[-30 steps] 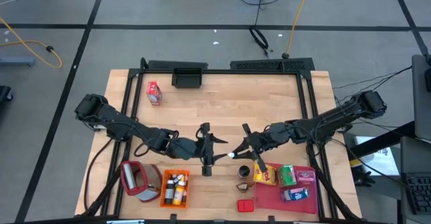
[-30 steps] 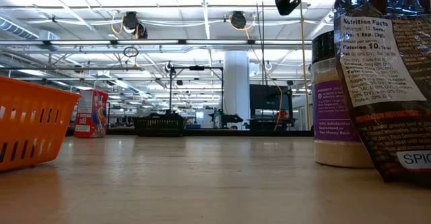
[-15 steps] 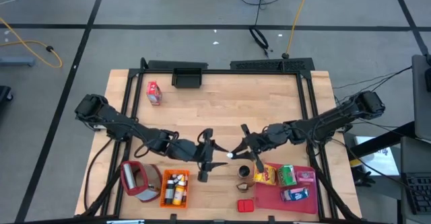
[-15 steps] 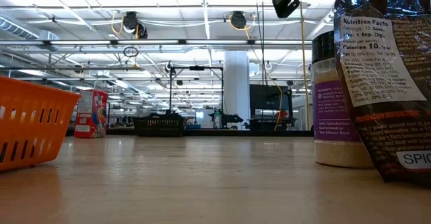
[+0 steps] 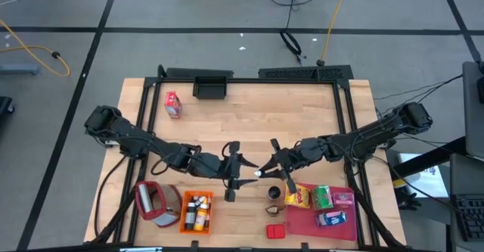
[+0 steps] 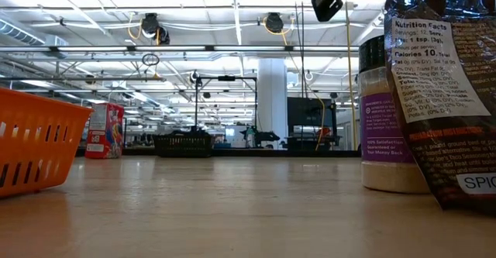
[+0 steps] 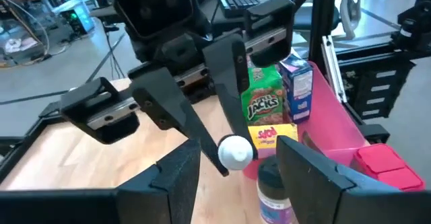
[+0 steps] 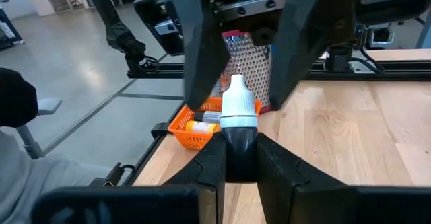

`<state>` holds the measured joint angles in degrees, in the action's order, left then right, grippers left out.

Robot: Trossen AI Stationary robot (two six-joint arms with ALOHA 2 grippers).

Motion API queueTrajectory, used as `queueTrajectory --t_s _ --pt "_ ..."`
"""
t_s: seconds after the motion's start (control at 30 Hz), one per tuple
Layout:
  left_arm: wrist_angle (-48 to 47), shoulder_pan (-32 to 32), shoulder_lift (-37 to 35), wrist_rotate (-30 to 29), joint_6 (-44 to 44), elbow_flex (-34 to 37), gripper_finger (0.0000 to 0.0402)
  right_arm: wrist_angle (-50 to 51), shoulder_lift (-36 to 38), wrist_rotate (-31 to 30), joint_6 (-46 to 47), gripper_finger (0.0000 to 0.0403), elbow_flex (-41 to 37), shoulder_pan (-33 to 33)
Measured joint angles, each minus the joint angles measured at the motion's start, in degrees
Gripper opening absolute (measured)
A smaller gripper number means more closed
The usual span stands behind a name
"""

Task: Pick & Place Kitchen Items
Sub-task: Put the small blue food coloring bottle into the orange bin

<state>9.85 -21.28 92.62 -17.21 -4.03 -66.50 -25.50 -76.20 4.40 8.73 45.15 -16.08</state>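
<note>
My left gripper grabs the small bottle by its white cap (image 5: 259,174) next, to place it among those in the orange crate (image 5: 198,212).
My right gripper (image 5: 266,170) is shut on a tiny dark bottle with a white cap (image 5: 259,174), held above the table's middle. My left gripper (image 5: 233,171) faces it from the left and is open. In the right wrist view its two fingers (image 8: 202,56) stand on either side of the cap (image 8: 239,106) without touching. The left wrist view shows the cap (image 7: 234,150) just ahead of my left gripper (image 7: 239,158). Other items lie on the pink tray (image 5: 344,223): yellow (image 5: 299,197), green (image 5: 323,197) and blue (image 5: 330,219) boxes. My right gripper pinches the bottle by its dark body (image 8: 240,142), just below the white cap, between the two fingers (image 8: 214,158). It comes roughly level from the table's right. The bottle is lifted clear of the table, with its cap pointing toward the left gripper.
An orange crate (image 5: 196,210) holding small bottles sits near the front left, beside a red-and-grey grater-like thing (image 5: 155,203). A spice jar (image 5: 274,195) and a red box (image 5: 276,229) stand by the tray. A red box (image 5: 173,104) and a black bin (image 5: 212,87) are at the far side.
My left gripper has tipped slightly back and forth next to the bottle and stays open. My right gripper has kept the bottle still in the air.
</note>
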Motion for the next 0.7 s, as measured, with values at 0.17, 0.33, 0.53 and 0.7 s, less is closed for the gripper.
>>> queueTrajectory --t_s 0.17,0.33,0.53,0.7 --pt "1.5 0.5 1.2 2.3 -0.2 0.0 0.0172 0.1 0.0 0.2 0.0 0.0047 0.0 0.0" --pt "2.1 1.1 2.5 2.5 -0.2 -0.1 0.0100 0.6 0.0 0.1 0.0 0.0047 -0.1 0.0" --pt "2.5 1.1 2.5 2.1 -0.4 0.0 0.0037 0.6 0.1 0.3 0.0 0.0048 -0.1 0.0" --pt "1.6 1.0 2.5 2.2 0.4 0.0 0.0037 1.0 0.1 0.2 -0.1 0.0055 -0.1 0.0"
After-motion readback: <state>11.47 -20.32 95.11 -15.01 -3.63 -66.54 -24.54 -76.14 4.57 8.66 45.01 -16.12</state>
